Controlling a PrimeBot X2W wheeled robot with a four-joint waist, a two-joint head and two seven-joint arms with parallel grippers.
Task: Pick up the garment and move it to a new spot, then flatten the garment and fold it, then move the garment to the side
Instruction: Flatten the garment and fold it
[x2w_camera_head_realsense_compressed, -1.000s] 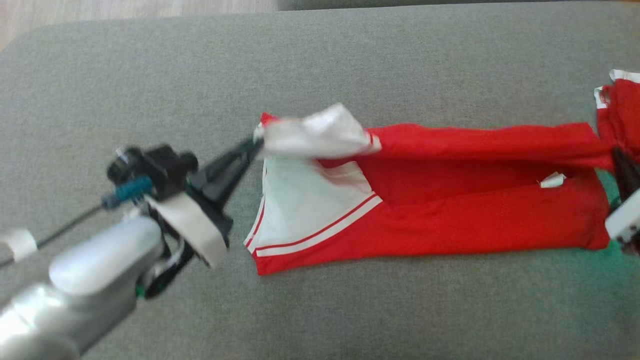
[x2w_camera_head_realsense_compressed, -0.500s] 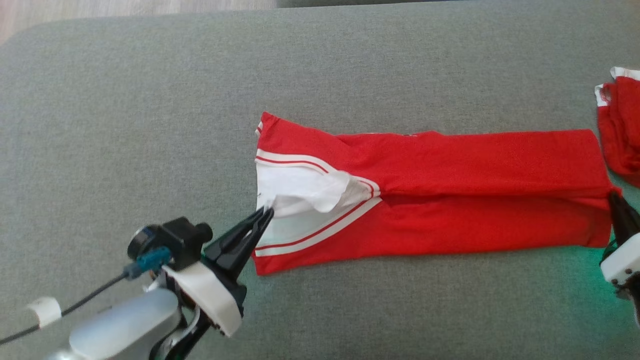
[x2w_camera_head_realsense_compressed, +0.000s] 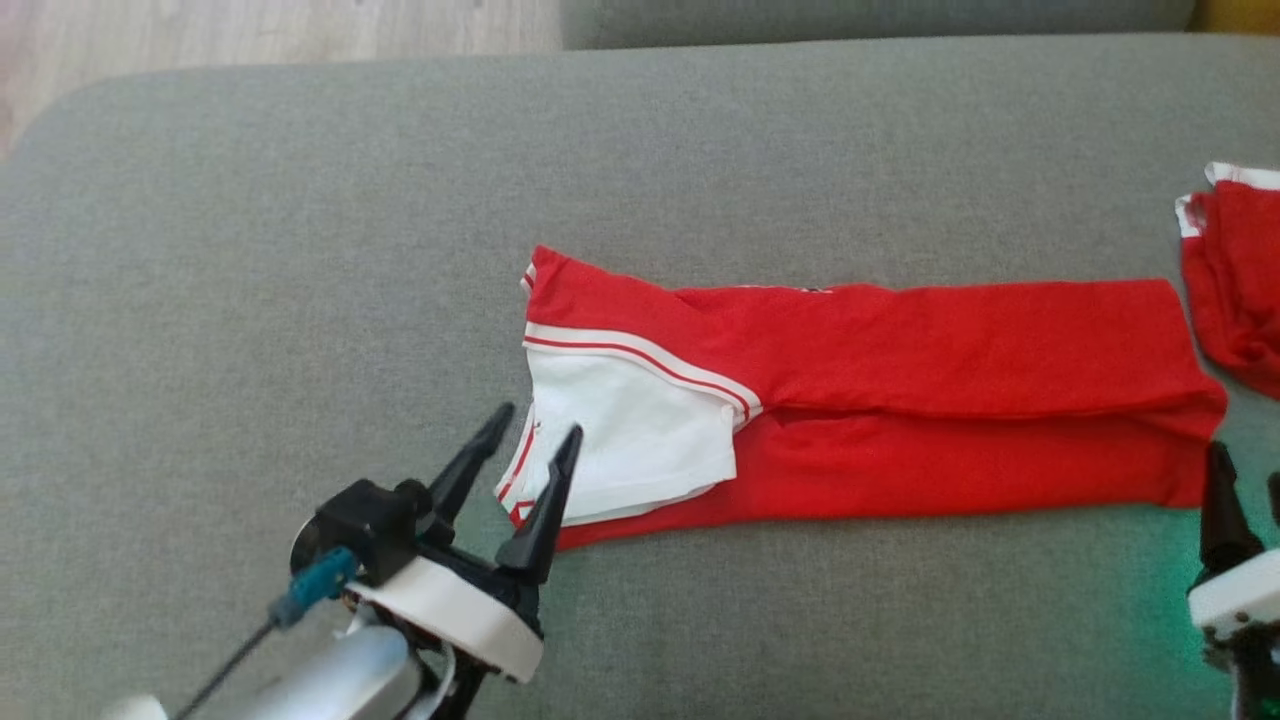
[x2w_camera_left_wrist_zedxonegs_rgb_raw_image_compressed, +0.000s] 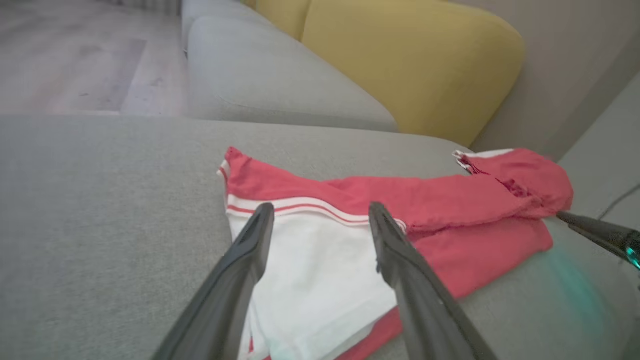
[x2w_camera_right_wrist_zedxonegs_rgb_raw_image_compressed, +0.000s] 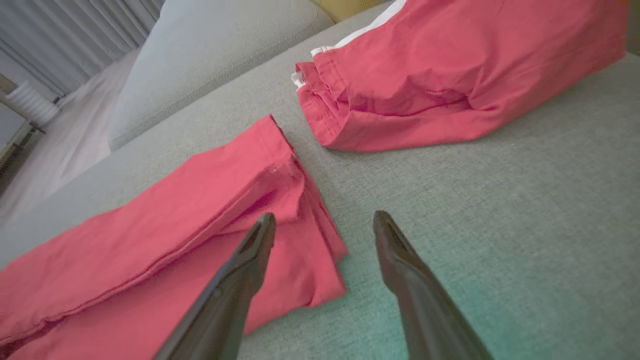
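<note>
I need to fold the garment over toward the garment's white striped panel (x2w_camera_head_realsense_compressed: 630, 420), so I should grab it by its hemmed end (x2w_camera_head_realsense_compressed: 1190, 462) with my right gripper next.
The garment (x2w_camera_head_realsense_compressed: 950, 380) is red with a white striped panel. It lies folded lengthwise as a long strip across the grey cushion (x2w_camera_head_realsense_compressed: 300, 250). My left gripper (x2w_camera_head_realsense_compressed: 540, 422) stands open at the strip's white left end, with nothing between its fingers. In the left wrist view the left gripper (x2w_camera_left_wrist_zedxonegs_rgb_raw_image_compressed: 321, 207) spreads over the white panel of the garment (x2w_camera_left_wrist_zedxonegs_rgb_raw_image_compressed: 320, 270). My right gripper (x2w_camera_head_realsense_compressed: 1245, 470) sits just off the strip's right end. In the right wrist view the right gripper (x2w_camera_right_wrist_zedxonegs_rgb_raw_image_compressed: 324, 216) is open above the hemmed corner of the garment (x2w_camera_right_wrist_zedxonegs_rgb_raw_image_compressed: 200, 210), holding nothing.
A second red piece of clothing (x2w_camera_head_realsense_compressed: 1235, 270) lies crumpled at the right edge, close to the strip's end (x2w_camera_right_wrist_zedxonegs_rgb_raw_image_compressed: 440, 75). Wooden floor (x2w_camera_head_realsense_compressed: 250, 30) lies beyond the cushion's rounded far-left corner. Another grey seat (x2w_camera_left_wrist_zedxonegs_rgb_raw_image_compressed: 260, 75) and a yellow cushion (x2w_camera_left_wrist_zedxonegs_rgb_raw_image_compressed: 410, 60) stand behind.
Both grippers brought the garment's lifted far edge toward the front, laid it over the near half, then opened and let go. The head camera has tilted slightly.
</note>
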